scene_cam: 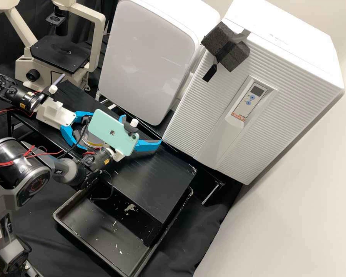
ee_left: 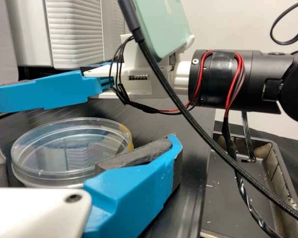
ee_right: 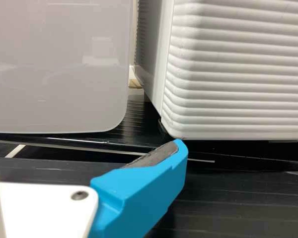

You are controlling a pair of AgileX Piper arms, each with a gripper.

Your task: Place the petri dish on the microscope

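Observation:
My left gripper should grab the petri dish by its outer side [scene_cam: 93, 144] next. The petri dish's flat base then stays free to rest on the microscope [scene_cam: 61, 53].
In the high view my left gripper [scene_cam: 87, 131] stands open over the black bench, fingers on either side of the clear petri dish [scene_cam: 90, 140]. In the left wrist view, the round dish [ee_left: 72, 148], yellow at one edge, lies between the fingers of my left gripper [ee_left: 85, 140]. One pad overlaps its rim in sight; a narrow gap shows beside the other. My right gripper [scene_cam: 141, 130], beneath the mint phone, is open beside the dish in the high view, and open with nothing between its fingers in the right wrist view [ee_right: 85, 140]. The microscope [scene_cam: 61, 53] stands at back left.
A white panelled box [scene_cam: 150, 50] and a ribbed white unit [scene_cam: 219, 111] rise behind the bench [scene_cam: 153, 181]. A black tray [scene_cam: 100, 234] with pale scraps lies at the front. The phone [scene_cam: 113, 132] sits above the right gripper; cables hang near both arms.

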